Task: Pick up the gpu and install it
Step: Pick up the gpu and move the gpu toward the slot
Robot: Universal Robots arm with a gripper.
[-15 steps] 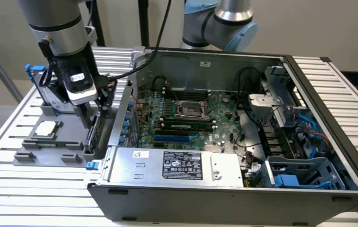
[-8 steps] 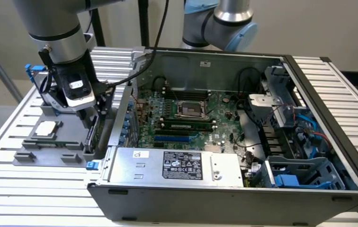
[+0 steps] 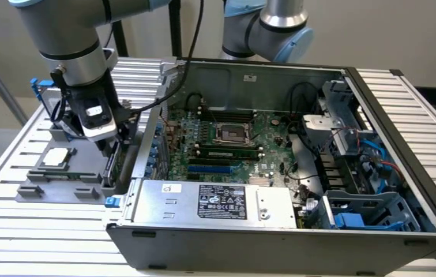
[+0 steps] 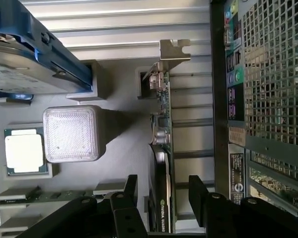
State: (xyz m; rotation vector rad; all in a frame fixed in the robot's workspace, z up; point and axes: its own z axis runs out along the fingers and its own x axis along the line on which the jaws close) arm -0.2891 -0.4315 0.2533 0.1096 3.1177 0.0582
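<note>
I should grip the GPU across its flat black-faced end [image 3: 112,167] next, because parts stick out of the board near the bracket.
The gpu [image 4: 162,148] stands on its edge in a grey holder [image 4: 121,144] beside the computer case. It is a thin card with a green board, a black face and a silver bracket [image 4: 173,52] at one end. In the exterior view the gpu [image 3: 112,166] sits at the case's left wall, directly under my gripper [image 3: 106,137]. My gripper [image 4: 164,192] is open, with one black finger [image 4: 130,191] on each side of the card's end farthest from the bracket. Neither finger touches the card.
The grey holder also carries a processor chip [image 4: 24,151], a memory stick [image 4: 54,196], a pale square block [image 4: 72,134] and a hard drive in a blue frame [image 4: 25,59]. The open case [image 3: 279,242] holds the motherboard [image 3: 226,135] and the power supply [image 3: 210,202]. Its perforated rear wall [image 4: 273,74] stands close by the card.
</note>
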